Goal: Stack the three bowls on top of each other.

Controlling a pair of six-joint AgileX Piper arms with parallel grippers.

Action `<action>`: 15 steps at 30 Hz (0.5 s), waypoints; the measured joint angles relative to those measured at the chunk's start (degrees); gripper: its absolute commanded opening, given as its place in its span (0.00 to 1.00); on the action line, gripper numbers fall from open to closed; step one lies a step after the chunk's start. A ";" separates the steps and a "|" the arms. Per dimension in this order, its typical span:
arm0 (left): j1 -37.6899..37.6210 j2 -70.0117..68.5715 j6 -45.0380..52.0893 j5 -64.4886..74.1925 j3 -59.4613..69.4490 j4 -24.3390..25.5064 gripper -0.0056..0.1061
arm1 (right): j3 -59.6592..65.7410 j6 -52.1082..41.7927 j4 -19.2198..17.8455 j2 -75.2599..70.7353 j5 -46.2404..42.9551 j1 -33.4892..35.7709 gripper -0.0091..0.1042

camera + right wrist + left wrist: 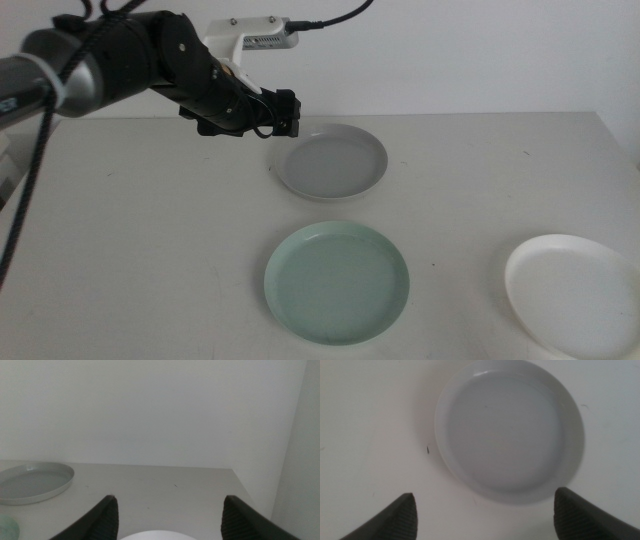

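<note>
The left gripper pinches the grey bowl by its narrow rim next, since the grey bowl spreads wider than the open fingers.
The grey bowl (332,161) rests toward the back of the table, in the middle. My left gripper (287,116) hovers just left of its near-left rim, open and holding nothing; the left wrist view has the grey bowl (509,430) filling the space beyond the wide-apart jaws. Closer to the front sits the mint green bowl (337,282). At the front right lies the white bowl (572,293), cut by the picture's edge. My right gripper (169,515) is outside the middle view; its open jaws frame the white bowl's rim (155,535), with the grey bowl (31,481) far off.
The white table (150,250) has bare room on its left half. Its right edge (620,150) runs close to the white bowl. A pale wall stands behind the table. A small dark speck (428,449) lies beside the grey bowl.
</note>
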 measured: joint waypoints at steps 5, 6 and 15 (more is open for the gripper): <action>0.00 9.41 -0.73 0.00 -7.05 2.51 0.99 | 0.00 0.00 0.00 0.00 0.00 0.00 0.54; 0.00 11.13 -0.73 -0.04 -8.15 3.25 0.99 | 0.00 0.00 0.00 0.00 0.00 0.00 0.54; 0.43 21.14 -3.35 -3.17 -13.54 4.46 0.99 | 0.00 0.00 0.00 0.00 0.00 0.00 0.54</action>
